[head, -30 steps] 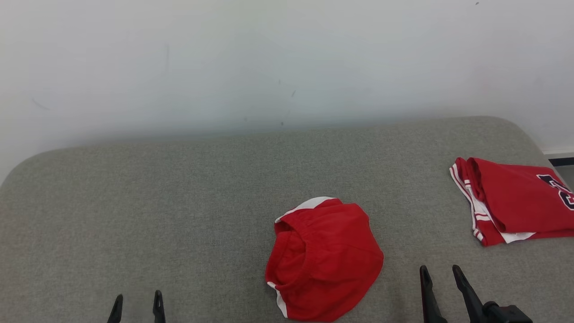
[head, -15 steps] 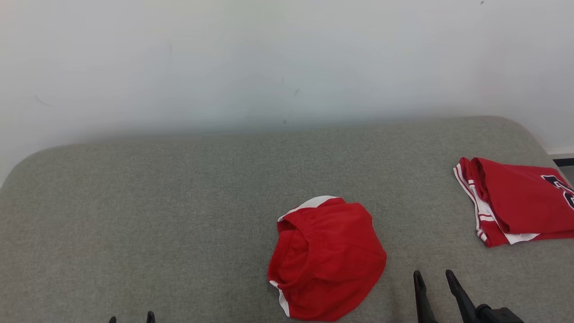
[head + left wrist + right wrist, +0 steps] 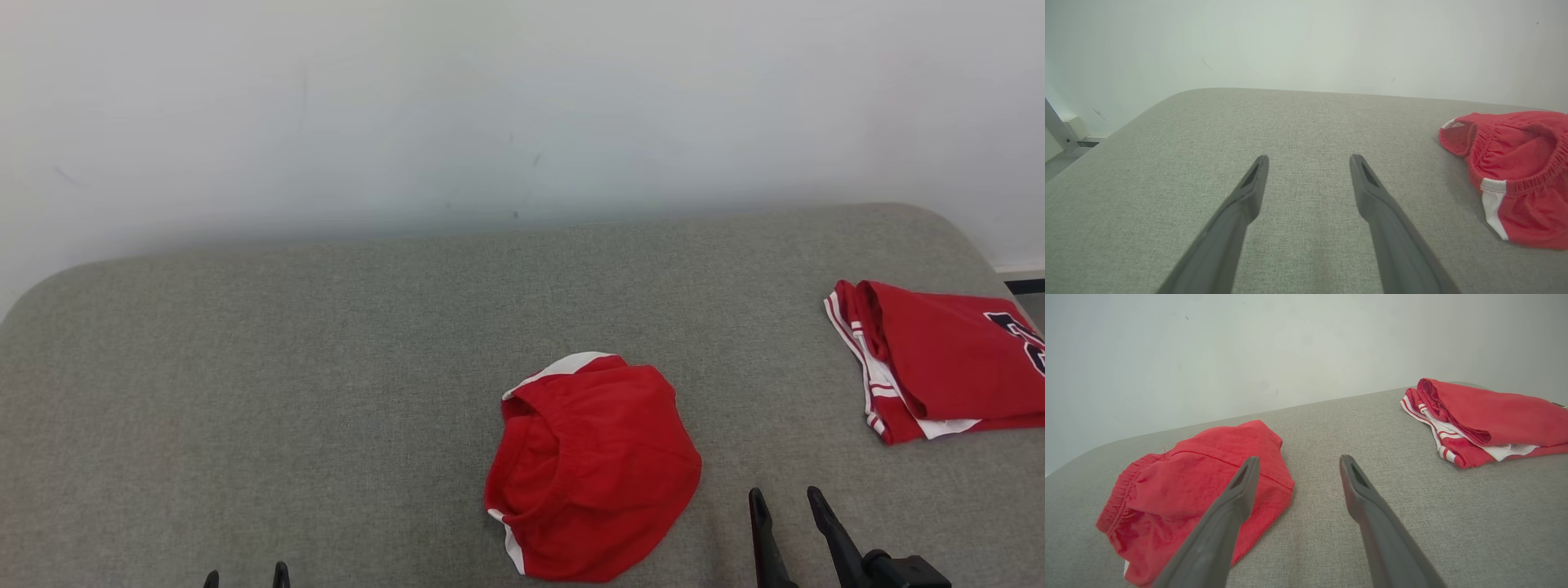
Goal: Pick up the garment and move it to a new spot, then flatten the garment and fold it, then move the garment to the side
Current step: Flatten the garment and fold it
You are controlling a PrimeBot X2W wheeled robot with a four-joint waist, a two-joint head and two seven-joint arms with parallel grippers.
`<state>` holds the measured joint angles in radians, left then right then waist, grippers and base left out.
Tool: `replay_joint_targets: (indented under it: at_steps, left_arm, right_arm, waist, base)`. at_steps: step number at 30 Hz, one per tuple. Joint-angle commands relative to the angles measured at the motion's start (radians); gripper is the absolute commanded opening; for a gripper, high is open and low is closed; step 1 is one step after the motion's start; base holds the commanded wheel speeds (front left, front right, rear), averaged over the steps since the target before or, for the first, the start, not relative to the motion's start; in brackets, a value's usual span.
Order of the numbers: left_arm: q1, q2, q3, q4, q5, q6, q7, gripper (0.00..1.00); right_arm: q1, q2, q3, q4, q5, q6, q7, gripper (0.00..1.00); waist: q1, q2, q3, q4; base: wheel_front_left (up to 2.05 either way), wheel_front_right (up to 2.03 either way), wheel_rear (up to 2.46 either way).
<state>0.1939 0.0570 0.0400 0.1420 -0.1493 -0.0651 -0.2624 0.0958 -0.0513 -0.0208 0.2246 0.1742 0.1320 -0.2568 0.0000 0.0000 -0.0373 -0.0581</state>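
The shorts' gathered elastic waistband stands up, while the red cloth behind it lies loose. My left gripper should grab the shorts by that waistband next.
The garment [image 3: 592, 465] is a pair of red shorts with white trim, bunched in a loose heap on the grey cushion, waistband facing left. It also lies at the right edge of the left wrist view [image 3: 1515, 175] and at lower left of the right wrist view [image 3: 1196, 490]. My right gripper [image 3: 784, 506] stands open just right of the heap, nothing between its fingers [image 3: 1294, 465]. My left gripper [image 3: 245, 578] is open far to the left, tips barely above the bottom edge, over bare fabric [image 3: 1308, 161].
A folded red jersey [image 3: 939, 367] with white stripes and dark lettering lies at the cushion's right edge, also in the right wrist view [image 3: 1482, 420]. The grey cushion [image 3: 286, 367] has rounded corners and backs onto a white wall [image 3: 490, 106].
Both grippers have drawn back toward the bottom edge, the left more so. The garment lies as before; its small shift in the picture comes from the camera.
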Motion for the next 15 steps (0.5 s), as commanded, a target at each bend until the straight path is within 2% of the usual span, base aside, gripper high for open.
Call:
replay_joint_targets:
  at_steps: [1, 15]
  left_arm:
    - [-0.011, -0.002, 0.002, -0.001, 0.013, -0.004, -0.003, 1.0]
    - [-0.033, -0.006, -0.006, 0.004, 0.025, -0.026, -0.003, 1.0]
  right_arm:
    - [-0.006, 0.002, 0.003, 0.001, 0.003, -0.002, -0.005, 1.0]
    - [-0.014, 0.002, 0.011, 0.009, 0.004, -0.002, -0.008, 1.0]
  waist:
    - [0.0, 0.0, 0.0, -0.001]
    - [0.0, 0.0, 0.004, -0.016]
  base:
    - [0.0, 0.0, 0.0]
    - [0.0, 0.0, 0.0]
